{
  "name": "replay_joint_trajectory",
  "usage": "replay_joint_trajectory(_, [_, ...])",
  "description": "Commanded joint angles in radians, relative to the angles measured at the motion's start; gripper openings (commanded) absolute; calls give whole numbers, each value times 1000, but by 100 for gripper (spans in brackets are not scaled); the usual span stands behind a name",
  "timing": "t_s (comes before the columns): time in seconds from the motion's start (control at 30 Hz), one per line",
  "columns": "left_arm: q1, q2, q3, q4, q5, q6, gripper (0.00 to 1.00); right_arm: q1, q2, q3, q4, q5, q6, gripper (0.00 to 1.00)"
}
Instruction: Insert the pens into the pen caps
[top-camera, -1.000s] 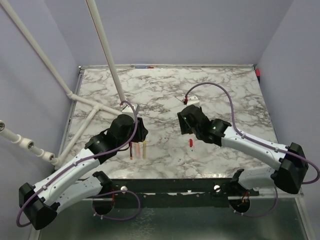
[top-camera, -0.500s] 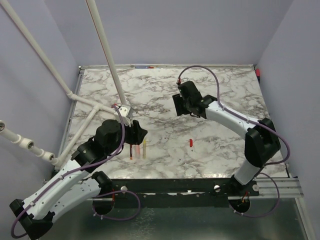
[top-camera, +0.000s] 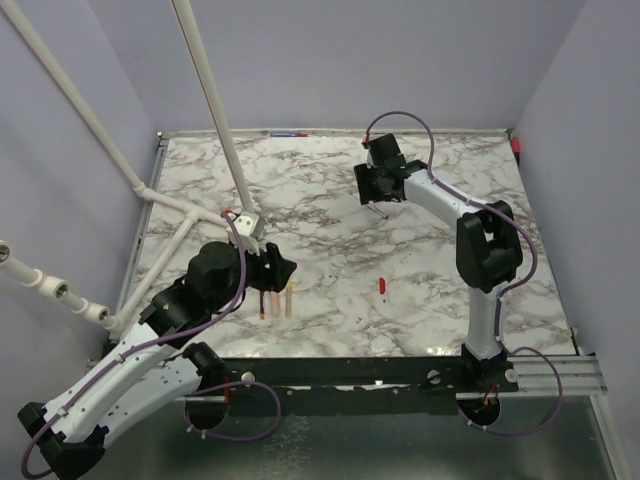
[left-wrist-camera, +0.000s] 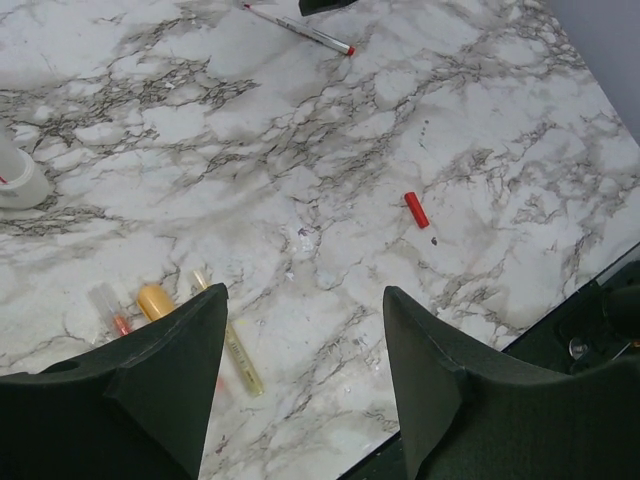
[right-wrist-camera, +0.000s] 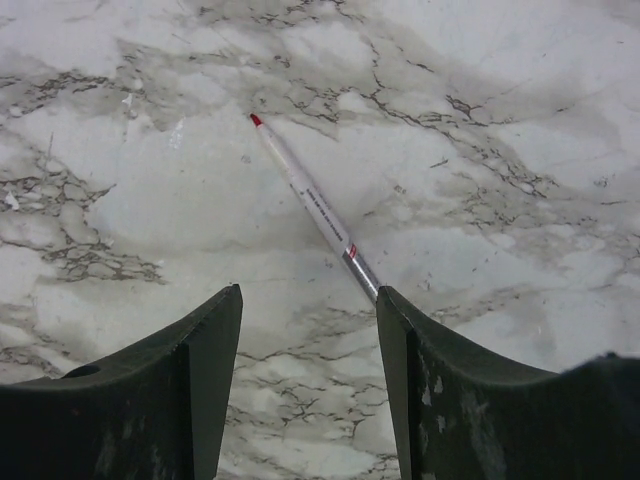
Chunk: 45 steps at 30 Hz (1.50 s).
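Observation:
My right gripper grabs the whitish pen by its body just behind the red writing tip next, leaving the red back end free to hand to my left gripper.
A whitish pen (right-wrist-camera: 310, 205) with a red tip lies slanted on the marble. My right gripper (right-wrist-camera: 308, 295) hovers open just above it, and the pen's red back end slips under the right fingertip. In the top view this gripper (top-camera: 376, 197) is at the far middle of the table, with the pen (top-camera: 378, 212) just in front of it. A red pen cap (left-wrist-camera: 416, 209) (top-camera: 382, 287) lies alone. My left gripper (left-wrist-camera: 305, 300) (top-camera: 283, 268) is open and empty above a yellow pen (left-wrist-camera: 232, 345), an orange-capped one (left-wrist-camera: 155, 300) and a clear reddish one (left-wrist-camera: 108, 305).
A white pipe frame (top-camera: 215, 110) slants over the table's left side, and its foot (left-wrist-camera: 15, 178) rests on the marble. A dark rail (top-camera: 340, 370) runs along the near edge. Lilac walls enclose the table on three sides.
My right arm has swung from the table's middle to the far side, above the whitish pen. My left gripper has pulled back slightly and its jaws have opened wider.

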Motion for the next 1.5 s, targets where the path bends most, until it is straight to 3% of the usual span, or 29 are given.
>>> replay_joint_trajectory(0.0, [5, -40, -17, 21, -8, 3, 65, -23, 86, 96, -45, -84, -33, 60])
replay_joint_trajectory(0.37, [4, -56, -22, 21, 4, 5, 65, -33, 285, 318, -120, -112, -61, 55])
replay_joint_trajectory(0.83, [4, -51, -23, 22, 4, 4, 65, -33, 316, 223, -65, -102, -68, 46])
replay_joint_trajectory(1.07, [4, -36, -21, 21, 3, 5, 65, -33, 281, 114, -33, -44, -71, 36])
replay_joint_trajectory(1.37, [4, -30, -23, 21, 1, 3, 65, -32, 239, 18, 0, -60, -33, 3])
replay_joint_trajectory(1.47, [5, -28, -23, 21, 1, 3, 65, -32, 213, 7, 2, -74, -11, 1])
